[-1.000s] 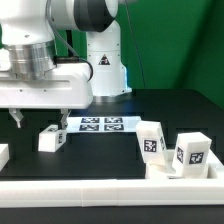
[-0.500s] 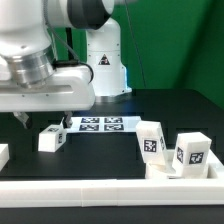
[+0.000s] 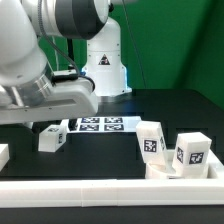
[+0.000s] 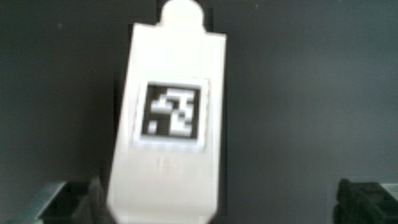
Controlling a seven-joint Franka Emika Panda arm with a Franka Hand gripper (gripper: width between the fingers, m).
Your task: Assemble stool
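Note:
My gripper's fingers are above the lying stool leg and would miss it if they closed now. I should move my gripper lower before it closes.
A white stool leg [image 3: 50,138] with a black-and-white tag lies on the black table at the exterior view's left. In the wrist view this leg [image 4: 173,110] fills the picture lengthwise, tag facing up. My gripper [image 4: 214,205] is open and holds nothing. Its dark fingertips [image 4: 370,200] stand on either side of the leg's near end, the leg closer to one finger. In the exterior view the hand [image 3: 45,105] hangs low just above this leg, its fingers mostly hidden. Two more tagged legs [image 3: 151,140] [image 3: 191,152] stand at the right. The ring seat is in view under these two legs.
The marker board [image 3: 100,124] lies flat behind the legs, in front of the robot base [image 3: 105,65]. A long white rail [image 3: 110,190] edges the table's front. A white piece [image 3: 3,155] shows at the left edge, cut off.
The arm has swung and tilted, and the hand has dropped lower over the left leg. The legs have not moved.

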